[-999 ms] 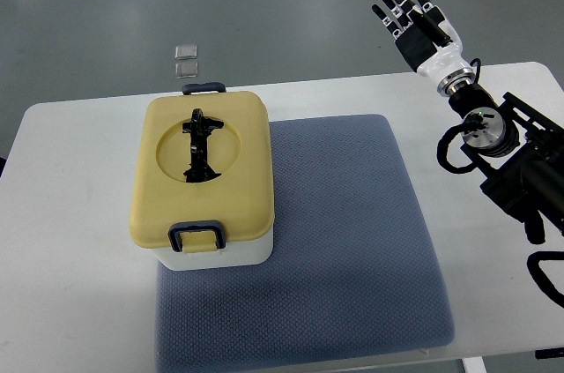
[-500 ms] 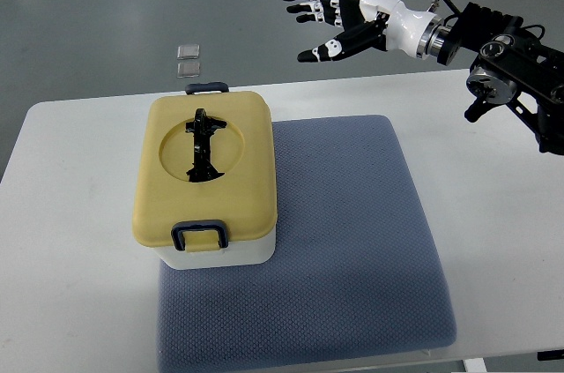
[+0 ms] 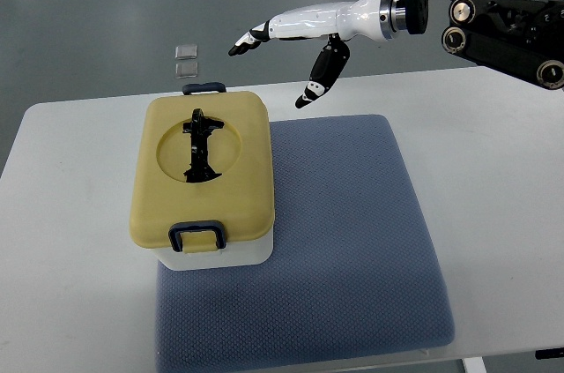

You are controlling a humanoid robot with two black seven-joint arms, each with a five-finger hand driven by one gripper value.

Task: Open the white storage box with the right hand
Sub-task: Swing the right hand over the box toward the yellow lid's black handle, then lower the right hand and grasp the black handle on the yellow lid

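Observation:
The lid of the box spreads far too wide for my fingers. My right gripper should grab the box by the narrow black handle on top (image 3: 200,145) next.
The storage box (image 3: 204,181) has a white body and a closed yellow lid. A black handle (image 3: 197,145) lies folded in the lid's round recess. Dark blue latches sit at the lid's near edge (image 3: 196,235) and far edge (image 3: 203,87). The box rests on the left part of a blue-grey mat (image 3: 335,241). My right hand (image 3: 280,55) hovers above the table's far edge, up and right of the box, fingers spread and holding nothing. It touches nothing. The left arm is out of view.
The white table (image 3: 70,241) carries the mat and box. Two small clear squares (image 3: 186,60) lie on the grey floor beyond the far edge. The right arm's black joints (image 3: 502,11) fill the top right corner.
The right arm has swung leftward from the table's right side, and the hand has turned edge-on, now closer to the box's far right corner. The box has not moved.

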